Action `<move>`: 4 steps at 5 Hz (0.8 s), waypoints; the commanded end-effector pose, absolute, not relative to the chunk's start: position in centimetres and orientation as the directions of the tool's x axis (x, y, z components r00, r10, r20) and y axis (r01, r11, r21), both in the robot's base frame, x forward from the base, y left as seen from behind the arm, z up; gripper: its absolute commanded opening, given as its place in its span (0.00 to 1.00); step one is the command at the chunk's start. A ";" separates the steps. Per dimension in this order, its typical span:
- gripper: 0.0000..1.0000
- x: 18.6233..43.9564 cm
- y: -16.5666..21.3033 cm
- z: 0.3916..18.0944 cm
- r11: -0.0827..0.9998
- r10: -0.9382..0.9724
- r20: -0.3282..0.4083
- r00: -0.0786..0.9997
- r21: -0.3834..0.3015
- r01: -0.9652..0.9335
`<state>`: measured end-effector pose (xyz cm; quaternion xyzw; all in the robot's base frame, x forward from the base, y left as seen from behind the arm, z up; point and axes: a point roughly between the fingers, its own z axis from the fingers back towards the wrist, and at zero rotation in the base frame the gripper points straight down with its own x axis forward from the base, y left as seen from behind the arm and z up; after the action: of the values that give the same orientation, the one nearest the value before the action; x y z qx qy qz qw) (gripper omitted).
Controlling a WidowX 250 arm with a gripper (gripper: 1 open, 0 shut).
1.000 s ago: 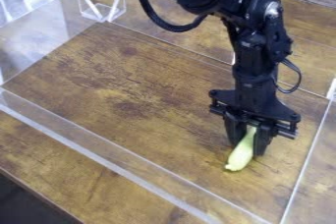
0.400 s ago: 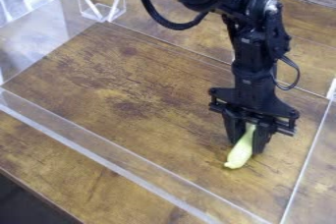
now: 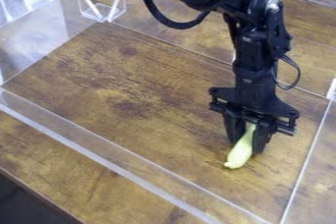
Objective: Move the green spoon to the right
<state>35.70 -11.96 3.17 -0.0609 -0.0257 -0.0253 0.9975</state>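
Note:
The green spoon's lower end (image 3: 235,160) rests on the wood below my gripper's fingers, so it is time to release the spoon now, and it would lie there.
The green spoon (image 3: 241,152) is a small yellow-green, slim piece lying on the wooden table at the lower right. My gripper (image 3: 252,138) points straight down onto its upper end, and the black fingers (image 3: 264,137) are shut on it. The spoon's lower end rests on the wood and pokes out below the fingers. Its upper end is hidden between the fingers.
A clear acrylic wall (image 3: 92,144) borders the wooden table (image 3: 118,81) along the front, and another clear panel (image 3: 309,154) stands close to the right of the gripper. A clear stand (image 3: 98,7) sits at the back left.

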 end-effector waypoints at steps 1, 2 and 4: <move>0.00 36.6 -10.8 4.4 0.992 -0.021 0.087 0.996 -0.125 0.032; 0.00 36.6 -10.7 4.5 0.992 -0.023 0.076 0.997 -0.125 0.033; 1.00 36.6 -10.1 5.3 0.993 -0.034 0.062 0.998 -0.109 0.040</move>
<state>35.66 -10.43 3.21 -0.0500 0.0026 -0.0229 0.9985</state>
